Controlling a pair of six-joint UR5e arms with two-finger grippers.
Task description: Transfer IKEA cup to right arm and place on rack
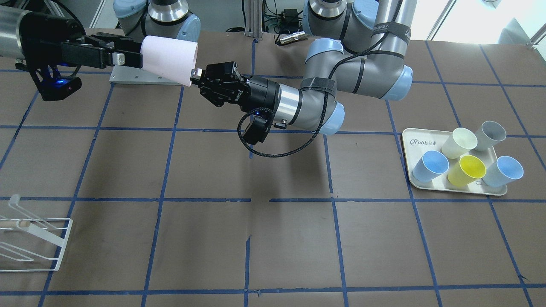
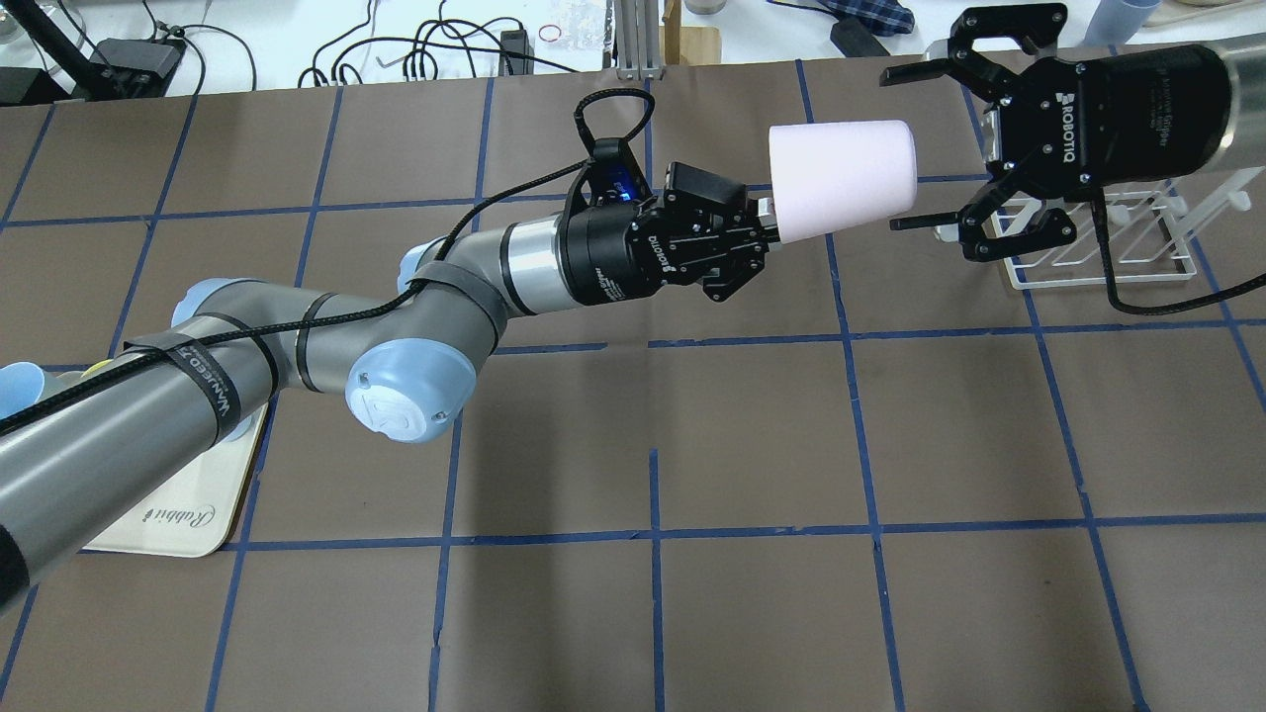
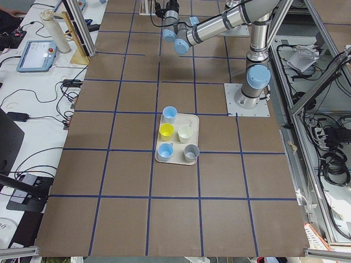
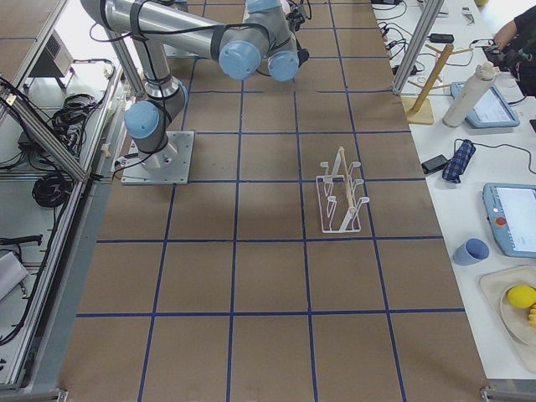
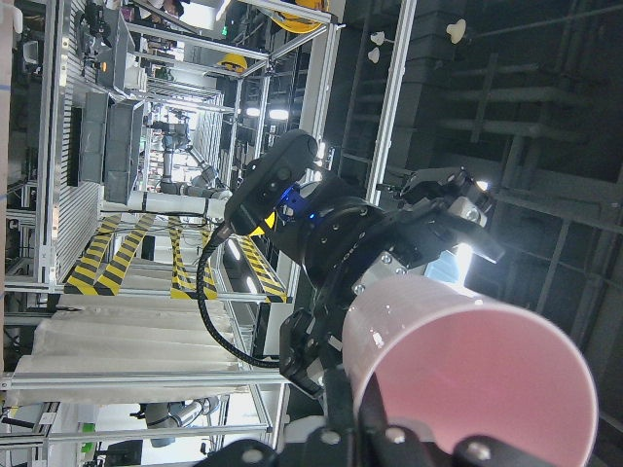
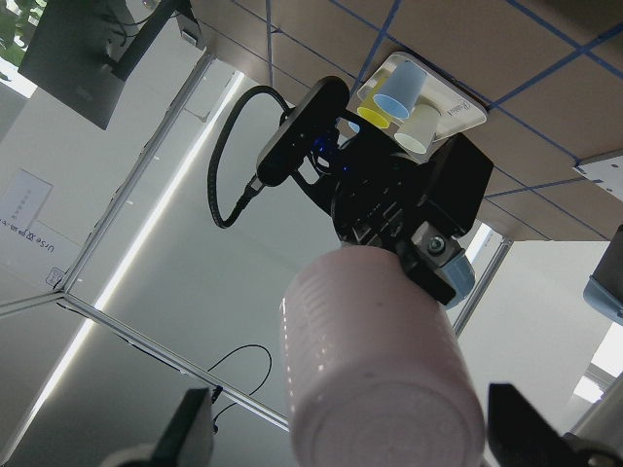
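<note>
I will carry the pale pink cup to the rack (image 1: 34,243), so next I should grab it with my right gripper by its narrow base end (image 1: 149,53).
The pale pink IKEA cup (image 1: 168,59) (image 2: 841,178) lies sideways in the air, well above the table. My left gripper (image 1: 195,76) (image 2: 769,225) is shut on its wide rim, seen from inside in the left wrist view (image 5: 467,370). My right gripper (image 1: 137,51) (image 2: 905,148) is open. Its fingers (image 6: 190,433) straddle the cup's narrow base end (image 6: 389,379) without closing on it. The white wire rack (image 1: 34,243) (image 2: 1098,247) (image 4: 342,201) stands on the table below the right gripper, with nothing on it.
A cream tray (image 1: 416,140) (image 3: 176,139) at the robot's left holds several cups: light blue, yellow, cream and grey. The left arm's braided cable (image 1: 277,149) hangs in a loop under its wrist.
</note>
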